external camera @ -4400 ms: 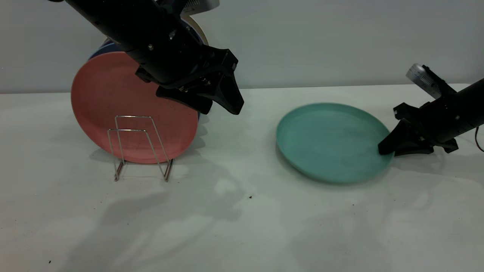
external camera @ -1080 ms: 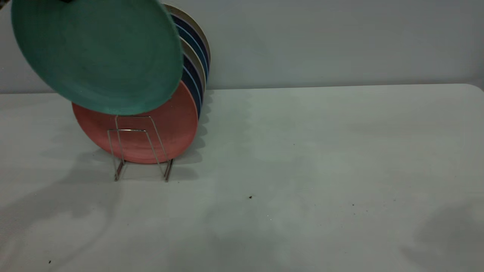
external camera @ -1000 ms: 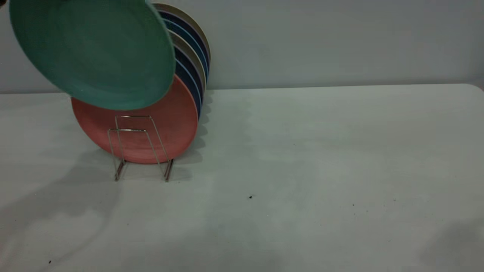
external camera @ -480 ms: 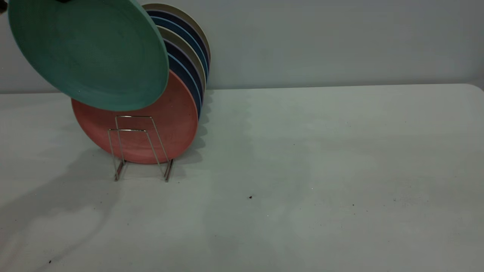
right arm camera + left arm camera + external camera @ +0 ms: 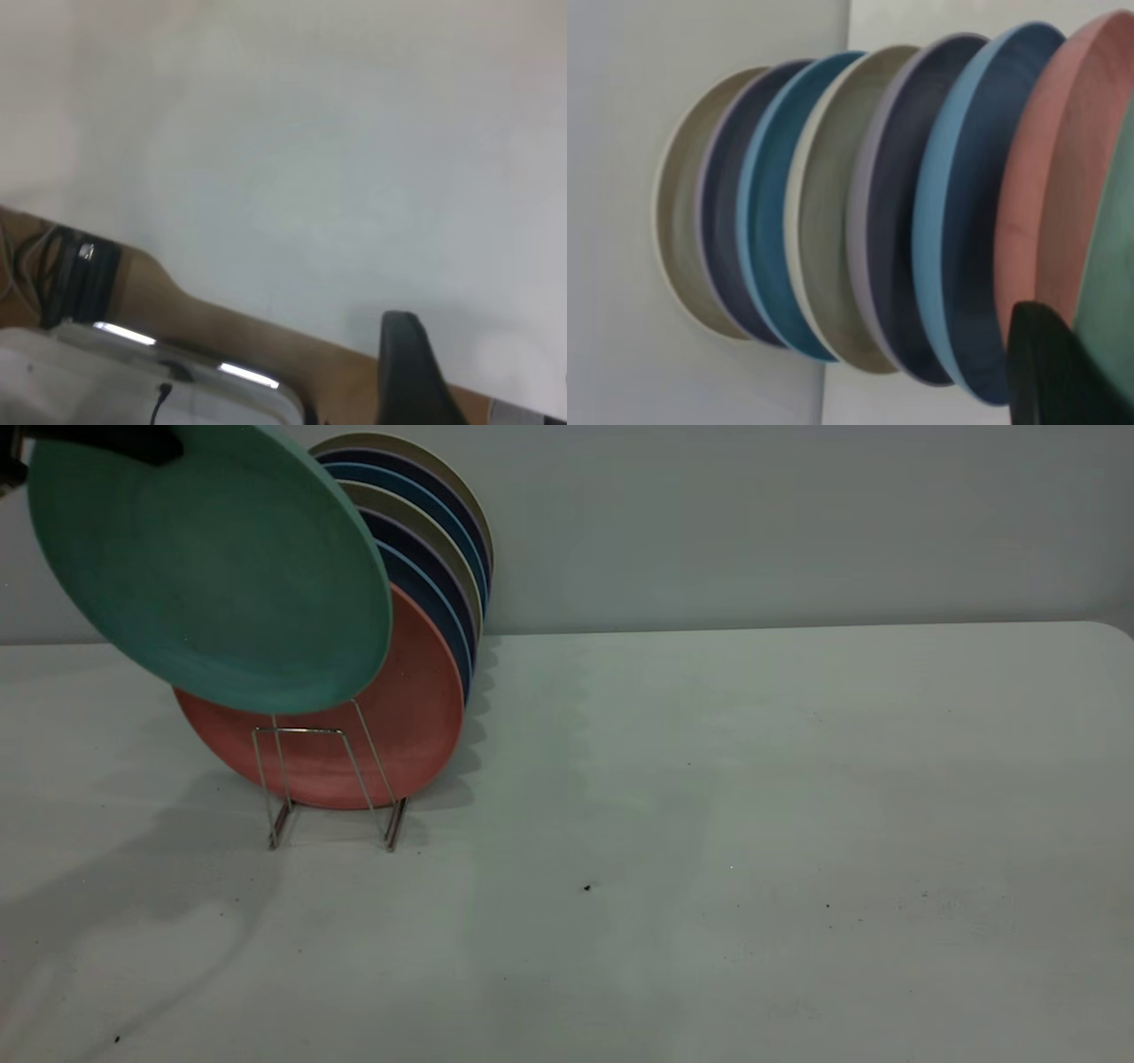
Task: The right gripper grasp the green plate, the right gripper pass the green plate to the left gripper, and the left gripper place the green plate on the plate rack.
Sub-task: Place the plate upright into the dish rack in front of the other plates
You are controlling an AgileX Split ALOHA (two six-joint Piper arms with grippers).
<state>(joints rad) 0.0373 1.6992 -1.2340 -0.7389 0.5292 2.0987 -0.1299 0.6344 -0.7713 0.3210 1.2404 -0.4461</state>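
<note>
My left gripper brings the plate down next before releasing it, since the green plate's lower rim (image 5: 289, 706) hangs above the front wire loop of the rack.
The green plate (image 5: 208, 571) hangs tilted at the upper left, in front of the salmon-pink plate (image 5: 399, 726). Its lower rim covers the top of the taller loop of the plate rack (image 5: 310, 775) and sits just above the front loop. My left gripper (image 5: 106, 438) is shut on the plate's top rim; only a black bit of it shows at the frame's top. In the left wrist view one black finger (image 5: 1054, 372) lies against the green plate (image 5: 1112, 292). My right gripper (image 5: 407, 381) is out of the exterior view; only a black part of it shows over the table edge.
Several dark blue and beige plates (image 5: 434, 531) stand in a row behind the salmon plate, and also show in the left wrist view (image 5: 833, 212). The white table (image 5: 753, 797) stretches to the right of the rack. A grey wall is behind.
The green plate went from the table and the right gripper to the left gripper. In the last second it shifted left, then sank slightly, its lower rim now over the taller loop's top.
</note>
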